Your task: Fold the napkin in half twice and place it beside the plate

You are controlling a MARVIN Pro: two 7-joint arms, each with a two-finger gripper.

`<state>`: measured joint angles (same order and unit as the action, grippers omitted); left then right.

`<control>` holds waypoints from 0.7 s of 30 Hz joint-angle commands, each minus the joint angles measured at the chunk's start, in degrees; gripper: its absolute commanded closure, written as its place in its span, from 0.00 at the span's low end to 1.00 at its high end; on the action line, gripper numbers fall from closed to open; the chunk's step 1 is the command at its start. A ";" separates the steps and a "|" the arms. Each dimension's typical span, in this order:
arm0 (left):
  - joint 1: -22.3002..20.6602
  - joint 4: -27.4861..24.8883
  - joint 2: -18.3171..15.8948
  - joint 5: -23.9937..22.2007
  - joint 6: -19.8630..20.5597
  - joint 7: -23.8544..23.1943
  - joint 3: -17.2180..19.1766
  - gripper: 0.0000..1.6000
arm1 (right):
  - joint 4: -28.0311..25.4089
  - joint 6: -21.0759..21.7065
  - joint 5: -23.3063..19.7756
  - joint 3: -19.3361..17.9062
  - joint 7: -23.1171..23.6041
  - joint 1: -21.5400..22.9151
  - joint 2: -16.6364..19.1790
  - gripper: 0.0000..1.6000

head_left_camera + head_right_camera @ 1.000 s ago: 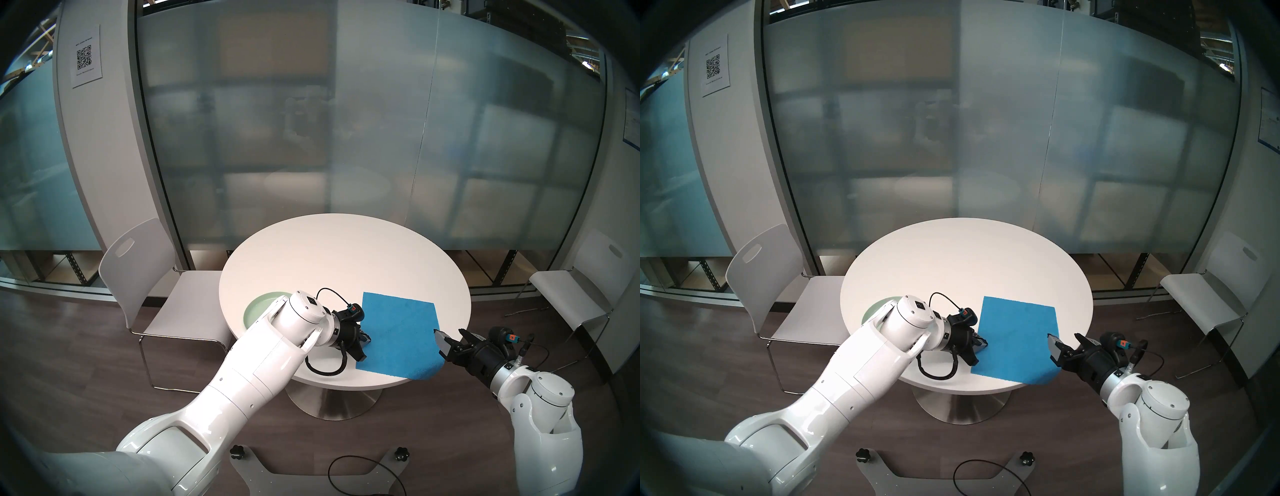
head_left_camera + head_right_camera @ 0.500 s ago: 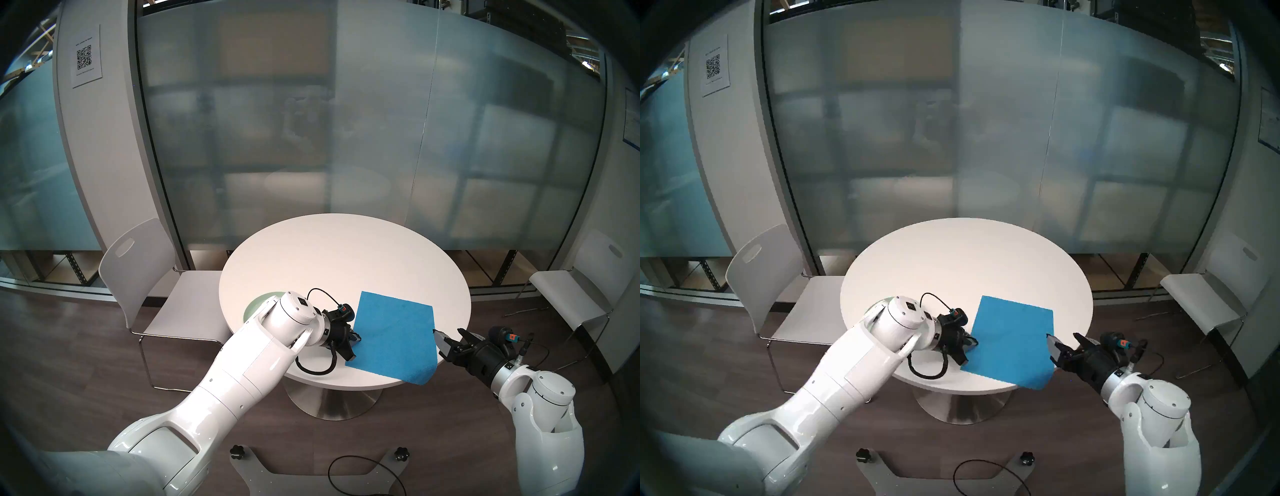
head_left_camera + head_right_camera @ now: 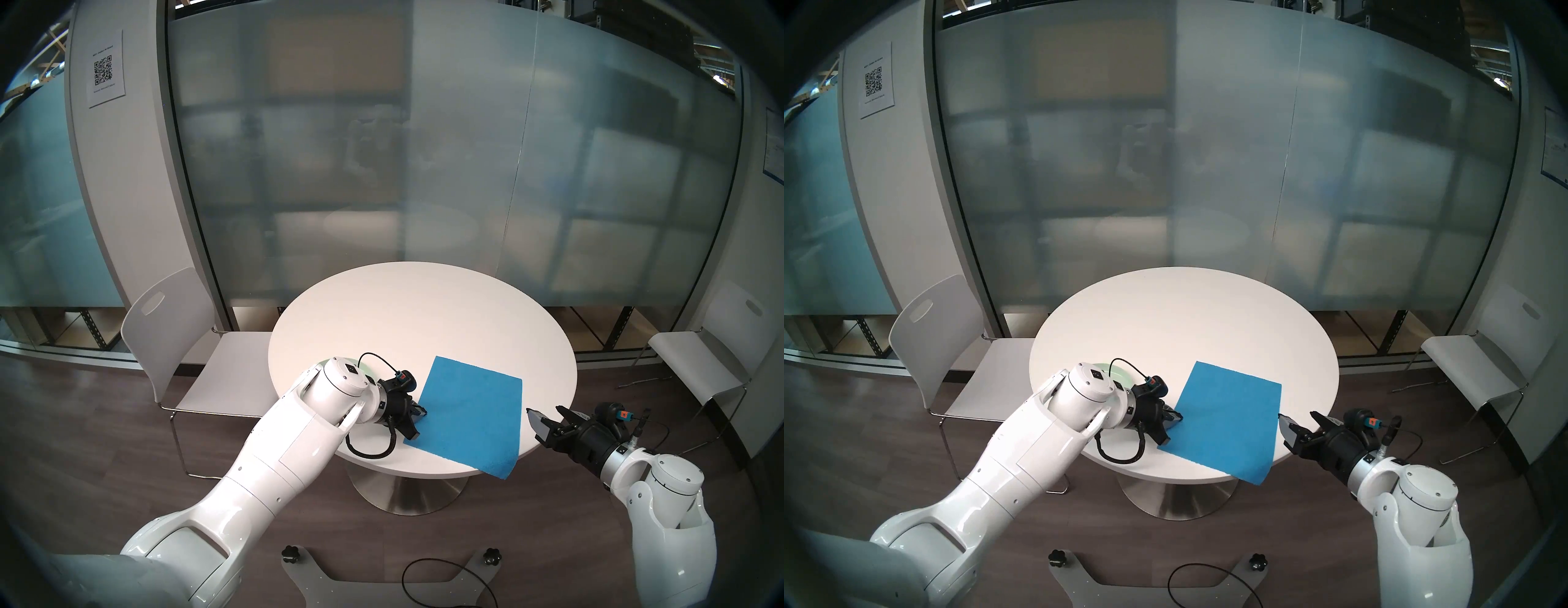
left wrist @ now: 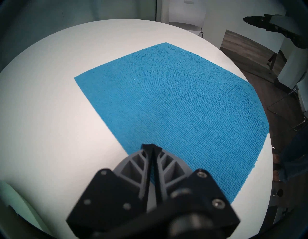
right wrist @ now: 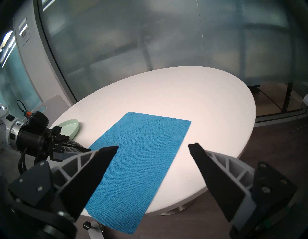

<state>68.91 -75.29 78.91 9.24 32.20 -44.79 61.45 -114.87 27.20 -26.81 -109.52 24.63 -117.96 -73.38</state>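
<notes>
Next, my right gripper reaches the napkin [image 3: 471, 416] and pinches its overhanging corner [image 3: 502, 472], which hangs free past the table's edge while the rest lies flat.
The bright blue napkin [image 3: 471, 416] [image 3: 1229, 420] lies flat on the near right part of the round white table [image 3: 403, 314], and its near right corner hangs over the table's front edge. My left gripper [image 3: 420, 414] [image 4: 150, 146] is shut on the napkin's [image 4: 183, 103] left edge, low over the tabletop. The pale green plate [image 5: 70, 126] [image 3: 1119, 371] sits just left of it, mostly hidden behind my left wrist in the head views. My right gripper [image 3: 549, 414] [image 5: 154, 146] is open with nothing in it, just off the table's right rim and apart from the napkin's [image 5: 138, 158] right edge.
A white chair [image 3: 178, 339] stands left of the table and another [image 3: 700, 361] to the right. A frosted glass wall runs behind. The table's far half carries nothing. A black cable [image 3: 449, 581] lies on the floor by my base.
My left gripper has pulled the napkin leftward across the table, covering more of the plate with the wrist. The napkin's right edge has left the right gripper's finger, which shifted slightly left.
</notes>
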 commanded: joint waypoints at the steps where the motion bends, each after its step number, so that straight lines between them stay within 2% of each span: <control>1: -0.70 0.69 -1.25 0.30 -0.72 0.00 0.57 0.74 | 1.21 -0.42 0.40 0.61 4.57 -0.66 4.08 0.00; 9: -1.18 0.86 -1.78 0.21 -0.95 -0.06 1.14 0.73 | 2.26 -2.56 2.92 2.58 10.35 -1.33 8.40 0.00; 13: -1.27 1.07 -1.96 0.28 -1.17 -0.01 1.29 0.73 | 1.71 -4.11 4.59 3.28 12.04 -1.95 9.39 0.00; 18: -1.12 0.95 -2.11 0.18 -1.30 -0.01 1.50 0.72 | -0.20 -3.33 5.22 3.45 13.26 -2.99 9.60 0.00; 21: -0.89 0.58 -2.26 0.02 -1.31 -0.14 1.71 0.71 | -1.25 -5.02 6.84 3.89 13.62 -4.37 9.90 0.00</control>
<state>67.75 -73.89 77.17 9.46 30.69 -44.67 62.80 -112.76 24.32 -21.34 -105.84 36.74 -120.57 -65.09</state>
